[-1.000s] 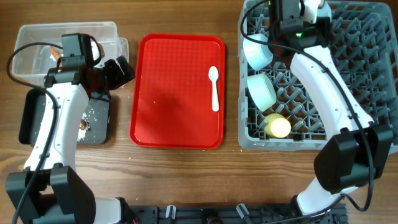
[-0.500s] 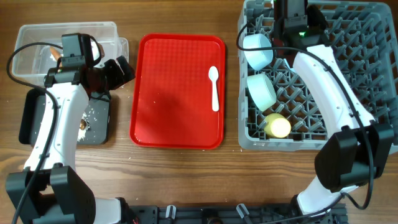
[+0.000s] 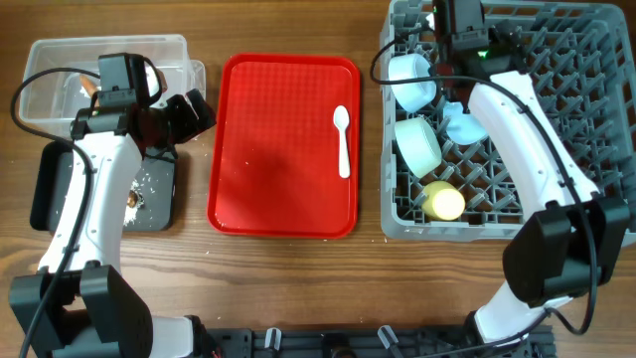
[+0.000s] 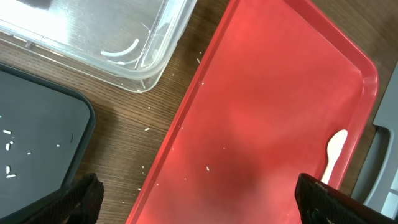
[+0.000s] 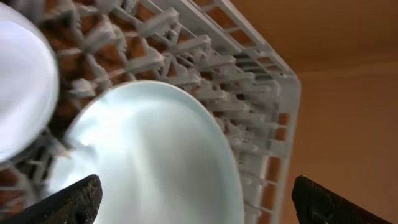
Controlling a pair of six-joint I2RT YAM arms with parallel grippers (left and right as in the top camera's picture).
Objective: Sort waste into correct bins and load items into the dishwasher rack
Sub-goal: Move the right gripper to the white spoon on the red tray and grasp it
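The right gripper needs to grab the white spoon next, across its slim handle near the bowl (image 3: 343, 143), and the bowl end stays free to load into the dishwasher rack (image 3: 566, 119).
My right gripper (image 3: 447, 80) hangs open over the far left part of the grey dishwasher rack (image 3: 566, 119). The pale blue plate (image 3: 463, 125) leans among the pegs just under it, free of the fingers; in the right wrist view the plate (image 5: 155, 155) fills the space below the wide-apart jaws of the right gripper (image 5: 205, 205). Two pale bowls (image 3: 409, 80) (image 3: 419, 142) and a yellow cup (image 3: 444, 201) sit along the rack's left side. A white spoon (image 3: 343, 139) lies on the red tray (image 3: 278, 149). My left gripper (image 3: 184, 114) is open and empty over the tray's left edge.
The clear tub (image 3: 60, 60) stands at the far left with some waste inside. The black tray (image 3: 154, 204) in front of it holds rice grains and a small brown lump (image 3: 132, 199). Loose grains (image 4: 146, 129) dot the wood between tub and red tray.
My right gripper has gone from shut to open and let the plate go; the plate now shows among the pegs beside the bowls. The left arm has not moved.
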